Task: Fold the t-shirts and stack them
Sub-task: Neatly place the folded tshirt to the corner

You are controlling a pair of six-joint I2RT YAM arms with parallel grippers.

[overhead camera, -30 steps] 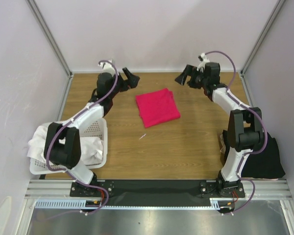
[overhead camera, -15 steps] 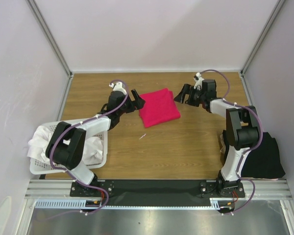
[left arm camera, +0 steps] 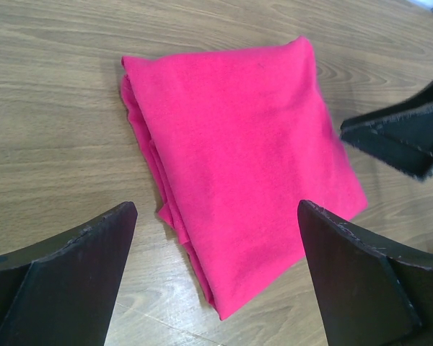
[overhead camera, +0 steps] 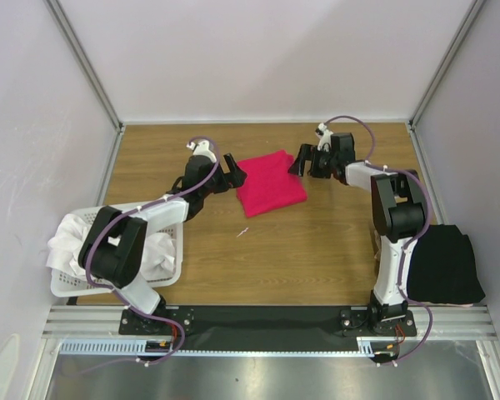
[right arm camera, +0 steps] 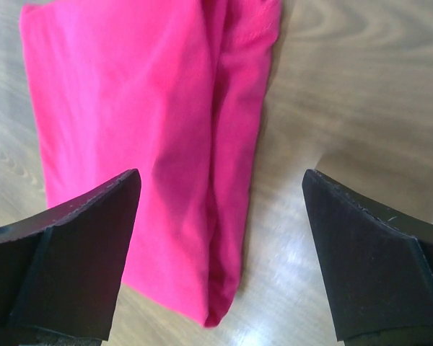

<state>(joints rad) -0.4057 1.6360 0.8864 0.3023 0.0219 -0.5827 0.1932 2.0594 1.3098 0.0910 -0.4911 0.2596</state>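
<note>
My right gripper grabs the pink t-shirt's folded edge, layers together, next, to stack the shirt still folded on the black t-shirt [overhead camera: 446, 265].
A crimson-pink t-shirt [overhead camera: 269, 183] lies folded into a rectangle on the far middle of the wooden table. My left gripper [overhead camera: 233, 171] is low at its left edge, open, with the shirt's near corner [left arm camera: 238, 166] between its spread fingers [left arm camera: 79, 267]. My right gripper [overhead camera: 302, 161] is low at the shirt's right edge, also open, straddling the folded edge [right arm camera: 224, 216]. Neither holds the fabric. A black t-shirt [overhead camera: 446, 265] lies folded at the near right. White t-shirts [overhead camera: 154, 250] are bunched in the basket.
A white perforated basket [overhead camera: 171, 218] sits at the near left, with white cloth spilling over its left rim [overhead camera: 62, 246]. A small pale scrap [overhead camera: 242, 232] lies on the wood in front of the pink shirt. Grey walls with metal posts enclose the table.
Both grippers have come down from above the far table and closed in on the pink shirt from either side. In the last half second the right one moved a little further left.
</note>
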